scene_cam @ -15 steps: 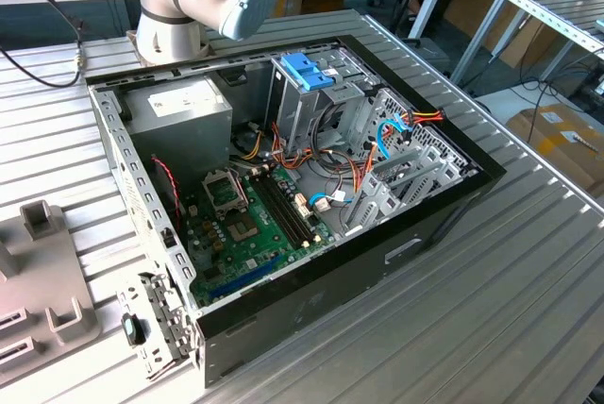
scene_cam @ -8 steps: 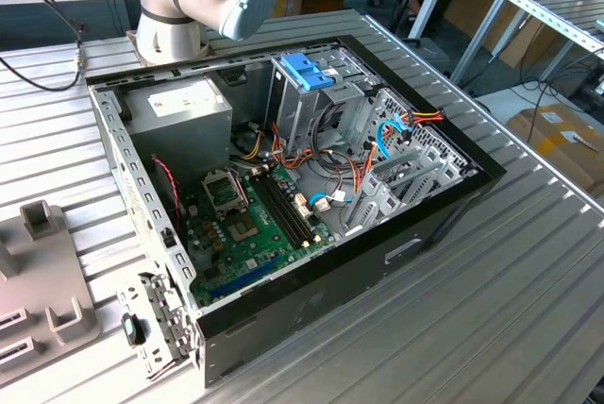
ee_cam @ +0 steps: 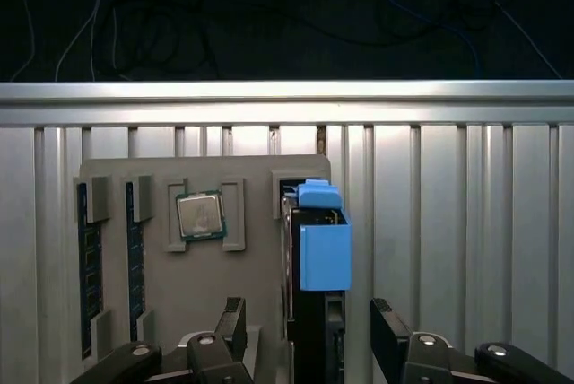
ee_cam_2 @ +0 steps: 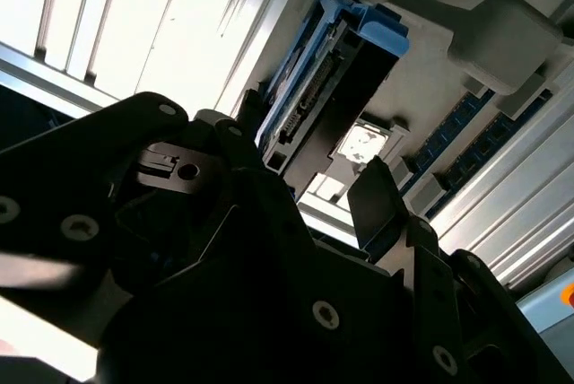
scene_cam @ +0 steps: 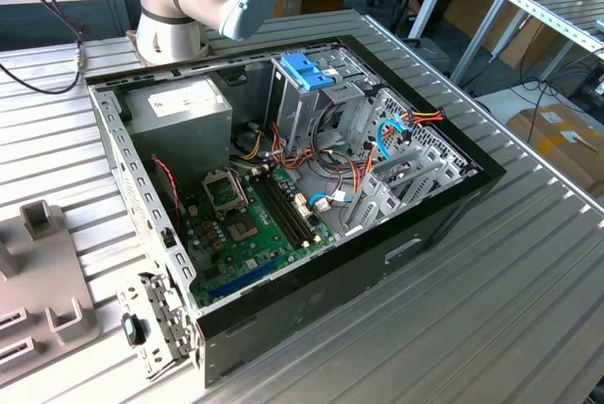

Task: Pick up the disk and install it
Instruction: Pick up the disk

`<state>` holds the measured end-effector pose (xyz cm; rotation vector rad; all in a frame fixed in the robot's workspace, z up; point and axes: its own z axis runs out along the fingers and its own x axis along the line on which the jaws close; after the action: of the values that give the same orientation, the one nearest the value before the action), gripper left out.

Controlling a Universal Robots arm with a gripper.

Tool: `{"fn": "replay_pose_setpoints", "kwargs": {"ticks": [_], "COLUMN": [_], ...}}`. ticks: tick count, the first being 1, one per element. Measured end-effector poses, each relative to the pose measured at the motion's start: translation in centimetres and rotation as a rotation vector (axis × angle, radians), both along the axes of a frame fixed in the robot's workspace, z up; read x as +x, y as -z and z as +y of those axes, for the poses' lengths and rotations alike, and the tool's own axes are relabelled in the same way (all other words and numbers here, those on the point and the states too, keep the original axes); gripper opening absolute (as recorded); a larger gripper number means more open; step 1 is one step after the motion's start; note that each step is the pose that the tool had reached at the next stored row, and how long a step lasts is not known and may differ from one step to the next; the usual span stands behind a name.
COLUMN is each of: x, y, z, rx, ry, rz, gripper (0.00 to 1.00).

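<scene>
I should next grab the disk by its exposed black end (ee_cam: pixel 317 335) with my gripper, so the disk's blue bar (ee_cam: pixel 325 257) stays free for installing.
The disk (ee_cam: pixel 316 245) stands on edge in a slot of a grey holder tray (ee_cam: pixel 256 285), its light-blue carrier rail facing up. In the second wrist view the disk (ee_cam_2: pixel 327 88) shows its connector edge and blue rails. My gripper (ee_cam: pixel 309 335) is open, one black finger on each side of the disk, with a gap between each finger and the disk. The same open gripper (ee_cam_2: pixel 305 164) appears in the second wrist view just short of the disk's end. The open computer case (scene_cam: pixel 311 302) lies on the table, with a metal drive cage (scene_cam: pixel 294 107) inside it.
The tray also holds a processor chip (ee_cam: pixel 200 216) and memory sticks (ee_cam: pixel 85 267). Part of the tray (scene_cam: pixel 38 272) shows at the exterior view's left. A blue latch (scene_cam: pixel 307 72) tops the cage. Cables (scene_cam: pixel 377 135) and the motherboard (scene_cam: pixel 250 225) fill the case. The arm base (scene_cam: pixel 175 17) stands behind it.
</scene>
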<state>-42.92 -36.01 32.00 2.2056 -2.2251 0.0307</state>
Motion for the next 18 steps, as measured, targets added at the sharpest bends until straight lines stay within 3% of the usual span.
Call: {"fn": "replay_pose_setpoints", "kwargs": {"ticks": [12,18], "x": [0.0,0.0], "y": [0.13,0.91], "z": [0.0,0.0], "rx": [0.0003,-0.0001], "ry": [0.0,0.0], "rz": [-0.0005,-0.0003], "gripper": [0.66,0.66]}}
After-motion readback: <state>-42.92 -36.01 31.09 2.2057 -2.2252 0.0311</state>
